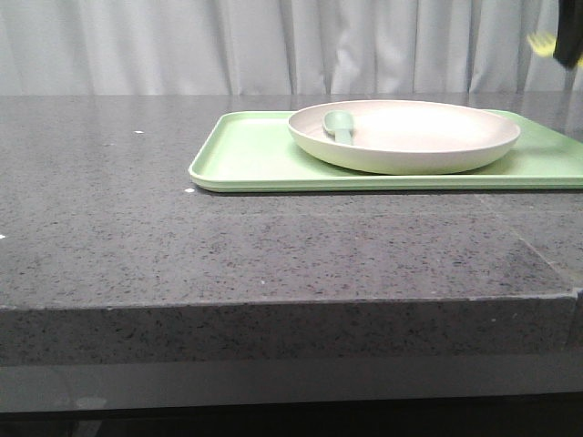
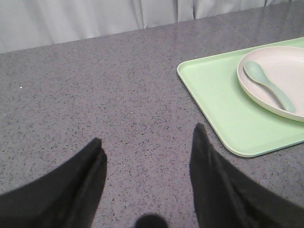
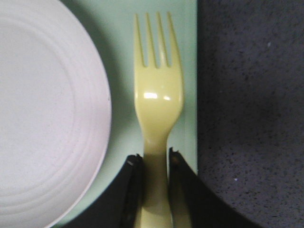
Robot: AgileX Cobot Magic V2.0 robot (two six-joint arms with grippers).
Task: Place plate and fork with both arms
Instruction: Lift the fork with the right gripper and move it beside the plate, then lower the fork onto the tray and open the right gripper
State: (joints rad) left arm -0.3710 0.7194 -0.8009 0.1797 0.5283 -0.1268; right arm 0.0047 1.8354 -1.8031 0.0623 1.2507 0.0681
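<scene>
My right gripper is holding the yellow fork high above the light-green tray, so it should keep holding the fork and lower it about 7 cm first, before opening to let go.
The cream-beige plate (image 1: pixel 405 135) sits on the light-green tray (image 1: pixel 246 155), with a pale teal spoon (image 1: pixel 341 127) lying in it. The plate shows in the left wrist view (image 2: pixel 280 80) and the right wrist view (image 3: pixel 42 109) too. My right gripper (image 3: pixel 155 159) is shut on the handle of the yellow fork (image 3: pixel 156 95) and holds it above the tray's strip between the plate and the tray edge. In the front view only a bit of that gripper (image 1: pixel 569 41) and fork (image 1: pixel 541 42) shows at the top right. My left gripper (image 2: pixel 147 140) is open and empty over the bare countertop, left of the tray.
The dark speckled stone countertop (image 1: pixel 182 237) has its front edge close to the camera. A grey curtain (image 1: pixel 273 45) hangs behind. The tray's right edge (image 3: pixel 192 71) borders bare counter (image 3: pixel 251 95).
</scene>
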